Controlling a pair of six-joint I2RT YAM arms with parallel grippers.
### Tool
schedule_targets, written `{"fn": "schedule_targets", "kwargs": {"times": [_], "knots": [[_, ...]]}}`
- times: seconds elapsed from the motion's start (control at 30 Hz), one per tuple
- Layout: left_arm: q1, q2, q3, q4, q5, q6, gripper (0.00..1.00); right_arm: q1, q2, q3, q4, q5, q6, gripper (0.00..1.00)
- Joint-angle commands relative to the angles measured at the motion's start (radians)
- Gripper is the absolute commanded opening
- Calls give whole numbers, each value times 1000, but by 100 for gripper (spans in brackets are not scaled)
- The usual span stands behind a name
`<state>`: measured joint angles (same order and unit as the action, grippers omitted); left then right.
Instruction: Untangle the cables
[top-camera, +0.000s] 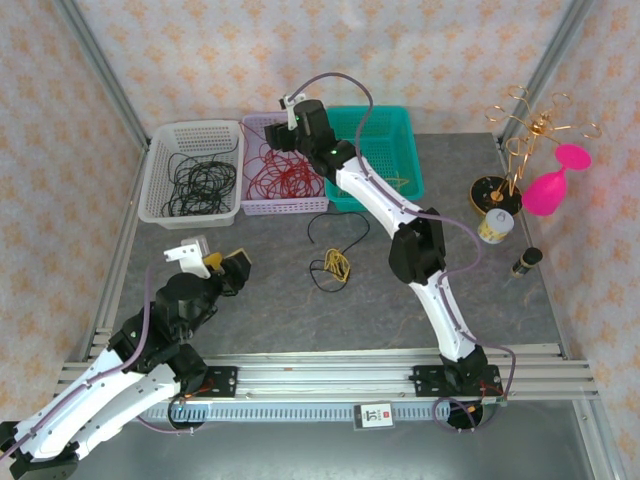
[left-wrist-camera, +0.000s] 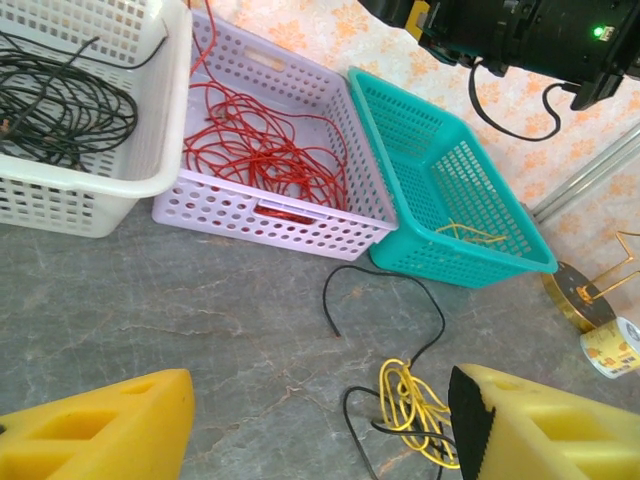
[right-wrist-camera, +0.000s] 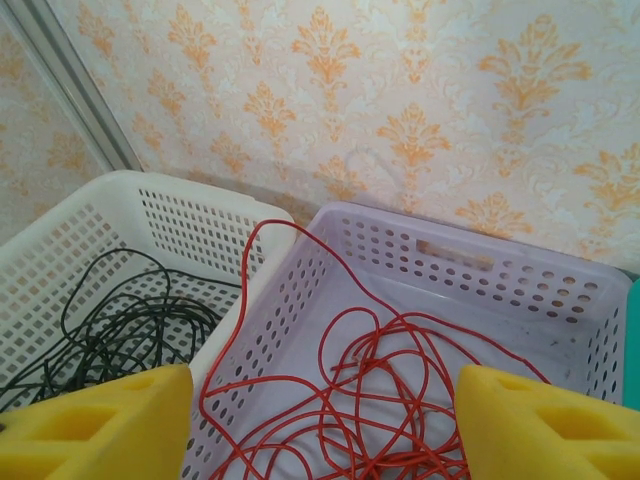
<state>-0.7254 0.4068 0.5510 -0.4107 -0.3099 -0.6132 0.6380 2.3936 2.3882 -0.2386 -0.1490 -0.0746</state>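
My right gripper should grab the tangle's bunched yellow loops next, leaving the black cable's ends free to untangle.
A small tangle of cables, one yellow (top-camera: 336, 265) (left-wrist-camera: 415, 405) and one black (top-camera: 325, 222) (left-wrist-camera: 400, 290), lies mid-table. My left gripper (top-camera: 225, 262) (left-wrist-camera: 320, 430) stands open, raised and to the left of it, holding nothing. Red cables (top-camera: 285, 178) (right-wrist-camera: 400, 400) lie in the lilac basket (top-camera: 262, 207) (right-wrist-camera: 470, 260), one loop riding up over its left wall. My right gripper (top-camera: 290, 125) (right-wrist-camera: 320, 430) hangs open above them with nothing between its fingers. Black cables (top-camera: 195, 180) (right-wrist-camera: 110, 330) fill the white basket (top-camera: 160, 175). A yellow cable (left-wrist-camera: 470, 235) lies in the teal basket (top-camera: 405, 125).
The three baskets stand side by side along the back. At the right are a gold curled-wire stand (top-camera: 535, 125), a pink glass (top-camera: 555, 185), a small jar (top-camera: 495, 225) and a dark bottle (top-camera: 525, 262). Metal frame posts edge the table.
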Motion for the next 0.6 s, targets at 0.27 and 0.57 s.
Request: {"fn": "schedule_targets", "kwargs": {"times": [0.27,0.57], "knots": [[-5,95,88,-83,-42,17,67,15,-460,-651,106,25,69,57],[-2,206,10,90,81,22,67,14,-895,-1344,65,82,265,57]]}}
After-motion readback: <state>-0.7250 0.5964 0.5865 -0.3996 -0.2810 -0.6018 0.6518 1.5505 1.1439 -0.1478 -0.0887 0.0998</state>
